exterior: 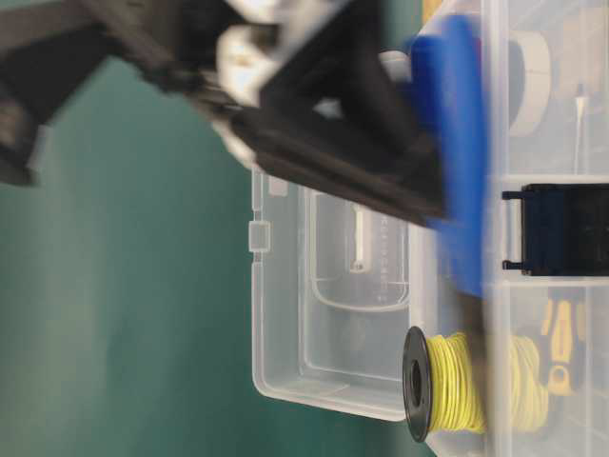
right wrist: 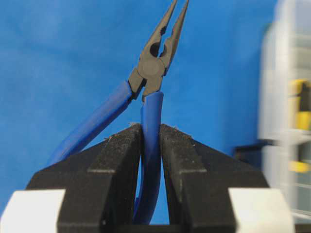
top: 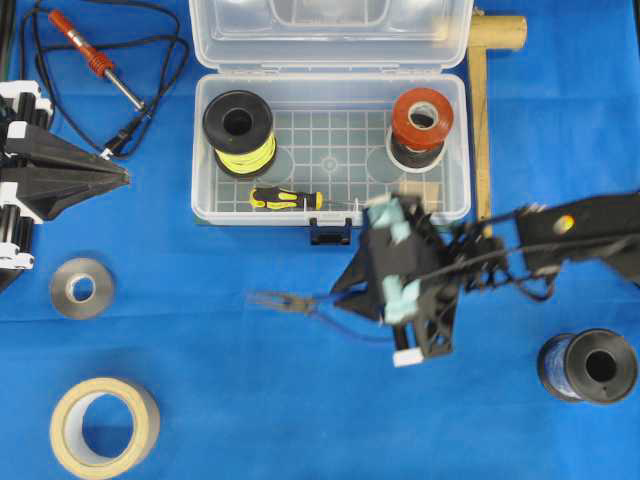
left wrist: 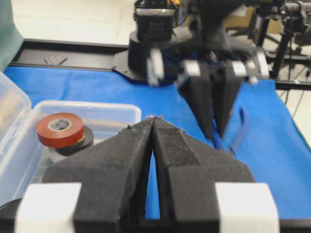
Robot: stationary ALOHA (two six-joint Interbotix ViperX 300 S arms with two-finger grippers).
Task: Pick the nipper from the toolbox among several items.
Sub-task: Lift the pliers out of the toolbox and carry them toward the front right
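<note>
The nipper's dark fingertips hang above the blue cloth in the right wrist view, so my right gripper keeps holding the nipper for now.
The nipper (top: 285, 301) has dark pointed jaws and blue handles; it hangs over the blue cloth in front of the toolbox (top: 205, 195). My right gripper (top: 345, 290) is shut on one blue handle (right wrist: 151, 145); the nipper's jaws (right wrist: 163, 39) point away from the wrist camera. In the clear toolbox stay the black spool of yellow wire (top: 240, 132), the red tape roll (top: 421, 117) on a black one, the black-and-yellow screwdriver (top: 285, 198) and a tan block (top: 425, 192). My left gripper (top: 127, 178) is shut and empty at the left edge, tips together (left wrist: 153, 119).
A soldering iron (top: 95, 58) with its cable lies back left. A grey tape roll (top: 81, 288) and a beige tape roll (top: 103, 427) lie front left. A spool of blue wire (top: 588, 366) stands front right. A wooden mallet (top: 482, 100) lies right of the toolbox.
</note>
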